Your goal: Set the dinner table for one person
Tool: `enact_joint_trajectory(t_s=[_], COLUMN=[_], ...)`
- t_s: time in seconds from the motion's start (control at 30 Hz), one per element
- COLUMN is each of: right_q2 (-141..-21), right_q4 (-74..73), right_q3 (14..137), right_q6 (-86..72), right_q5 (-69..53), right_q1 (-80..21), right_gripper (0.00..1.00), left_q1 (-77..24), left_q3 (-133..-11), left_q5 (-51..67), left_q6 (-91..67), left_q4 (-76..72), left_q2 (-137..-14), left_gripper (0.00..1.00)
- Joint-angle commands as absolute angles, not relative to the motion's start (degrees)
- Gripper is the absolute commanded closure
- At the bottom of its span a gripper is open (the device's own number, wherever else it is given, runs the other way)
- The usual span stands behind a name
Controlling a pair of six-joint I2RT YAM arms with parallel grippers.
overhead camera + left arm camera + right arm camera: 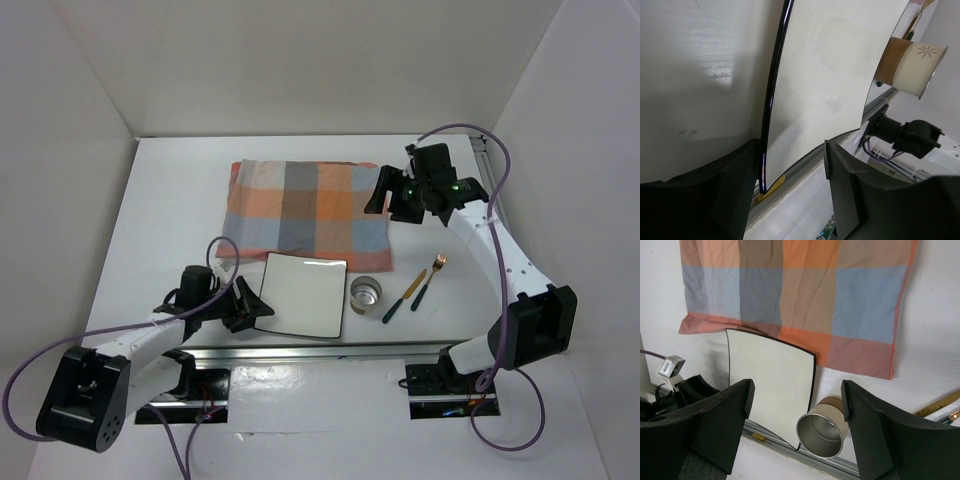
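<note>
The white plate should be grabbed by its near corner [258, 327] with my left gripper, so that its far edges stay free to settle on the checked cloth [300, 208].
A square white plate [303, 295] with a black rim lies near the front of the dinner table [180, 210]. My left gripper [255, 303] is at the plate's left edge and open. In the left wrist view the plate's [825, 75] near corner lies between the spread fingers of the left gripper [792, 150]; its rim runs close by the left finger and well clear of the right one. A metal cup [366, 293] stands right of the plate. Right of it lie a green-handled knife [403, 297] and fork [428, 281]. My right gripper [388, 205] hangs open and empty over the checked cloth's [300, 208] right end.
The right wrist view looks down on the cloth [795, 290], plate [770, 385] and cup [822, 427] between the spread fingers of the right gripper [797, 390]. A metal rail [330, 347] runs along the table's front edge. White walls enclose the sides and back.
</note>
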State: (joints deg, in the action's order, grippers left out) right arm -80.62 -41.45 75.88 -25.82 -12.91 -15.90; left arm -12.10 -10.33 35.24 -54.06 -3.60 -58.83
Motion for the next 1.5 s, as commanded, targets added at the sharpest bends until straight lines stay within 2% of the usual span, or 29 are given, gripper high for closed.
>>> enact_joint_trajectory(t_s=[0.0, 0.23, 0.27, 0.4, 0.67, 0.8, 1.3, 1.47], right_q2=[-81.3, -81.8, -81.8, -82.4, -83.4, -83.9, -86.4, -85.9], right_q4=[-39.7, -39.7, -39.7, -40.3, -39.7, -39.7, -39.2, -38.7], right_q3=[79.5, 80.7, 81.2, 81.2, 81.7, 82.3, 84.2, 83.7], right_q6=[-25.1, -24.6, -24.6, -24.6, -24.6, -24.6, -23.6, -23.6], right_q5=[-13.4, -13.4, -13.4, -12.8, -12.8, -12.8, -13.4, -13.4], right_q1=[-16.0, -16.0, -16.0, -16.0, -16.0, -15.5, -15.5, -15.5], right_gripper=[0.18, 0.18, 0.18, 0.18, 0.18, 0.18, 0.19, 0.19], left_q1=[-12.3, -12.3, -12.3, -12.3, -12.3, -12.3, -11.8, -11.8], left_q3=[-8.4, -9.5, -10.3, -14.4, -24.6, -29.9, -50.3, -52.5], left_q5=[33.5, 34.1, 34.1, 32.5, 34.5, 30.6, 26.9, 27.4], left_q6=[-50.2, -47.5, -46.7, -44.0, -44.4, -44.9, -47.7, -48.9], left_q4=[-2.0, -1.4, 0.3, 7.3, 19.1, 24.2, 27.9, 25.4], left_q2=[-61.8, -66.0, -66.0, -62.1, -50.9, -45.5, -48.1, -50.0], left_gripper=[0.33, 0.69, 0.81, 1.0, 1.0, 1.0, 1.0, 1.0])
